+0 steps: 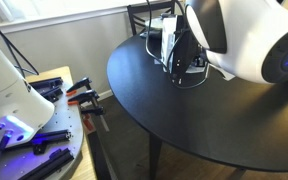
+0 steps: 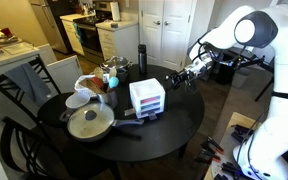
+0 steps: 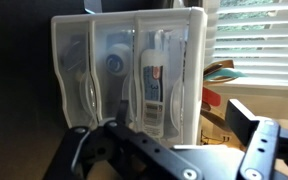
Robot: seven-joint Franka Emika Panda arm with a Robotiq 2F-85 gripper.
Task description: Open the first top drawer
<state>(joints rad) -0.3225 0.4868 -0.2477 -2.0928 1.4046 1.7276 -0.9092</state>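
Observation:
I need to grip the drawer's clear front next, with my fingers pinching its thin top edge. Then I can pull the first top drawer outward from the unit [image 2: 147, 98].
The small white-framed drawer unit [image 2: 147, 98] stands on the round black table [image 2: 174, 125]. The first top drawer [image 2: 148, 89] is the uppermost clear one and is closed. In the wrist view the unit appears turned on its side, and the top drawer [image 3: 160, 75] is the rightmost one, with a white tube with a red and blue label showing through it. My gripper [image 2: 186, 78] hovers open and empty a short way in front of the unit, not touching it. Its black fingers [image 3: 162, 128] frame the drawer fronts. In an exterior view the gripper [image 1: 180, 52] partly hides the unit [image 1: 159, 34].
A lidded pan [image 2: 89, 122], a white lattice basket [image 2: 78, 87], a silver pot [image 2: 115, 70] and a black bottle [image 2: 141, 55] share the table. Chairs stand around it [image 2: 24, 80]. A side bench with tools [image 1: 69, 95] stands beside the table.

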